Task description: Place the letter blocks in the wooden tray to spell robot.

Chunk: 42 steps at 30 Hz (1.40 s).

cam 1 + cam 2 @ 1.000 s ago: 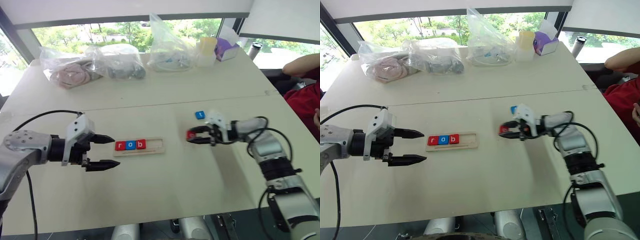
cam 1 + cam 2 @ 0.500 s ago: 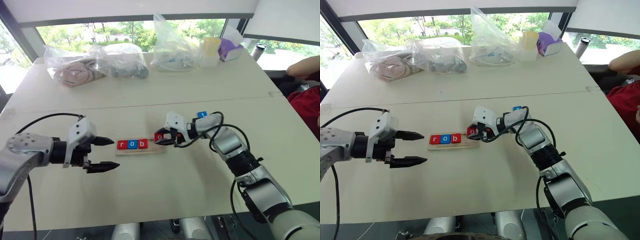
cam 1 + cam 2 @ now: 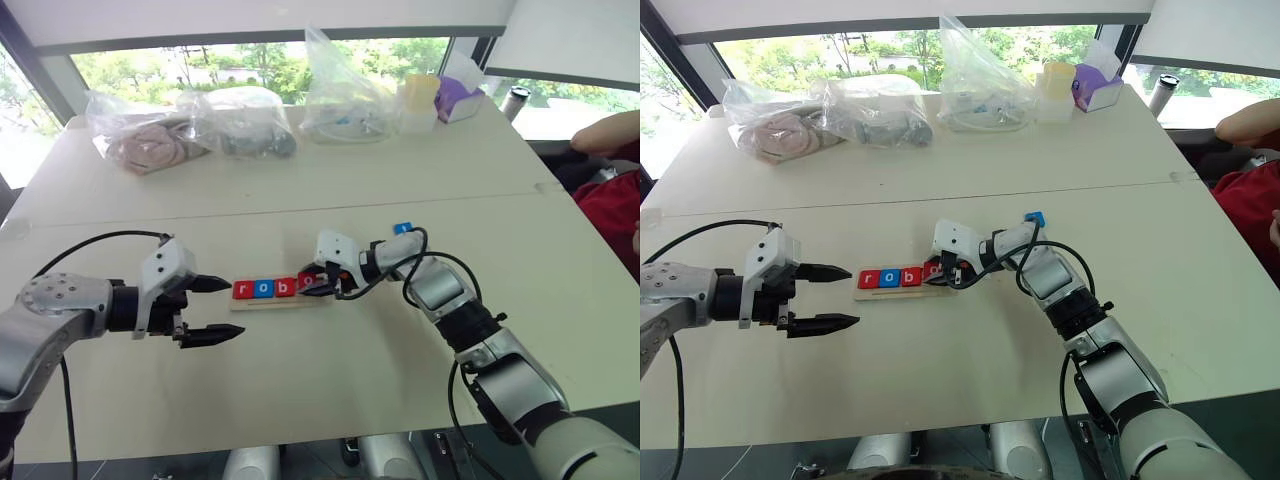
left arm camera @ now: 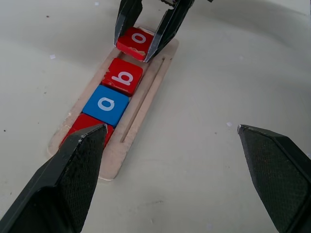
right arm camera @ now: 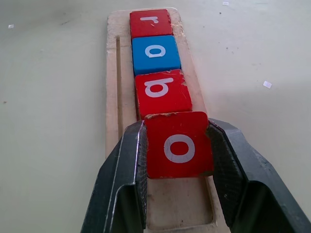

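Observation:
I should open my right gripper now. The red o block (image 5: pixel 179 145) is beside the b but has its base up on the far rim, so the block will rest crooked and I'll need to nudge it into the tray's slot (image 5: pixel 179 206) next.
The wooden tray (image 3: pixel 272 303) lies mid-table holding a red r (image 3: pixel 242 290), a blue o (image 3: pixel 263 289) and a red b (image 3: pixel 285 288) in a row. My right gripper (image 3: pixel 318 283) is shut on a red o block (image 5: pixel 179 144), which it holds over the tray's fourth place, right beside the b (image 5: pixel 162 92). Whether the held block rests on the tray floor I cannot tell. A blue t block (image 3: pixel 402 229) lies on the table behind my right forearm. My left gripper (image 3: pixel 234 308) stands open and empty just left of the tray's r end.
Several clear plastic bags (image 3: pixel 240 122) line the table's far side, with a yellow cup (image 3: pixel 418 95), a purple box (image 3: pixel 458 100) and a dark cup (image 3: pixel 513 100) at the far right. A person's red sleeve (image 3: pixel 610 195) shows at the right edge.
My right gripper has carried the red o leftward from the open table to the tray, up against the b. The left gripper has stayed in place, open.

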Each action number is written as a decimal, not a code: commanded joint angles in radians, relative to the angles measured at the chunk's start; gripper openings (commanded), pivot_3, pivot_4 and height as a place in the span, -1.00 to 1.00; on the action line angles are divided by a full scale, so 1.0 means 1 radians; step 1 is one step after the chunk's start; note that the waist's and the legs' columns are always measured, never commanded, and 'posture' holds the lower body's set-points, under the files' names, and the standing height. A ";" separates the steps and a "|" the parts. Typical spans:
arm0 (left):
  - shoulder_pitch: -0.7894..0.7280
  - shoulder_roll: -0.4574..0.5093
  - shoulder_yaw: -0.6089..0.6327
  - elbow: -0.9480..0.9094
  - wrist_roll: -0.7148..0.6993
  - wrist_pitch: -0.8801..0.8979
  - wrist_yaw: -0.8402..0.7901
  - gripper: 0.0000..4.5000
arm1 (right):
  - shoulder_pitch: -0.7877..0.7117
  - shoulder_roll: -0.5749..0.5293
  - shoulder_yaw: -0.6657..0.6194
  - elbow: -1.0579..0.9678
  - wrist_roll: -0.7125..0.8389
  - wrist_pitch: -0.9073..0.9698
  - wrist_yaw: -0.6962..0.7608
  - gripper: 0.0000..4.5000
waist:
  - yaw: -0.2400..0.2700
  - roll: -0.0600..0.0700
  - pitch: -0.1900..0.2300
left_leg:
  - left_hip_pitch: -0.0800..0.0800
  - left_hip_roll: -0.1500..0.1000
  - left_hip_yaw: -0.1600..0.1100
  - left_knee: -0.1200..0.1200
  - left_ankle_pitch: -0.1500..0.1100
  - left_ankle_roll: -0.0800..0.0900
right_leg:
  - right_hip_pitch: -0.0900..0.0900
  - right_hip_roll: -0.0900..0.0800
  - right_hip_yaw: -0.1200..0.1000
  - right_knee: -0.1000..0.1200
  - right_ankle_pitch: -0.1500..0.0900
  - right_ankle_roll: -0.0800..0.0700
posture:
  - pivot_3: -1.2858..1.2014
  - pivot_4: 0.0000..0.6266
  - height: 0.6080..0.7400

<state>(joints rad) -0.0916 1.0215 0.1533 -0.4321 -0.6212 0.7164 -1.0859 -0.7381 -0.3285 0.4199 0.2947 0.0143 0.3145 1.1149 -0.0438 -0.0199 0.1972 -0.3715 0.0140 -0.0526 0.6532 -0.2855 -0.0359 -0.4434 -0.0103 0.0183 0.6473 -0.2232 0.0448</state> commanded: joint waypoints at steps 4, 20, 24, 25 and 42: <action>-0.005 0.011 -0.003 0.001 0.029 -0.027 0.001 1.00 | -0.013 0.016 -0.001 -0.030 0.000 -0.014 -0.004 -0.47 | 0.000 0.000 0.000 | 0.000 0.000 0.000 0.000 0.000 0.000 | 0.000 0.000 0.000 0.000 0.000 0.000 | 0.03 -0.52 1.00; -0.024 -0.006 -0.009 0.016 0.036 -0.029 0.009 1.00 | -0.009 0.018 -0.129 -0.130 0.072 0.093 -0.104 1.00 | 0.001 0.000 0.000 | 0.000 0.000 0.000 0.000 0.000 0.000 | 0.000 0.000 0.000 0.000 0.000 0.000 | 0.03 -0.52 1.00; -0.028 -0.010 -0.012 0.016 0.032 -0.024 0.010 1.00 | -0.008 0.025 -0.178 -0.079 0.044 0.065 -0.211 1.00 | 0.000 0.000 0.000 | 0.000 0.000 0.000 0.000 0.000 0.000 | 0.000 0.000 0.000 0.000 0.000 0.000 | 0.03 -0.52 1.00; -0.033 -0.012 -0.017 0.018 0.033 -0.024 0.010 1.00 | -0.010 0.021 -0.169 -0.043 0.014 0.028 -0.239 1.00 | 0.000 0.000 0.000 | 0.000 0.000 0.000 0.000 0.000 0.000 | 0.000 0.000 0.000 0.000 0.000 0.000 | 0.03 -0.52 1.00; -0.047 -0.014 -0.026 0.023 0.034 -0.018 0.015 1.00 | 0.014 0.025 -0.125 0.037 -0.033 -0.088 -0.217 1.00 | -0.001 0.000 0.000 | 0.000 0.000 0.000 -0.001 0.000 0.000 | 0.000 0.000 0.000 0.000 0.000 0.000 | 0.03 -0.52 1.00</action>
<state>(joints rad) -0.1324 1.0075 0.1192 -0.3943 -0.5802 0.6974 -1.0706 -0.7242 -0.3100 0.2987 0.3861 -0.0346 0.2229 0.8909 -0.0448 -0.0200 0.1971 -0.3715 0.0140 -0.0525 0.6527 -0.2855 -0.0359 -0.4435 -0.0103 0.0185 0.6473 -0.2230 0.0449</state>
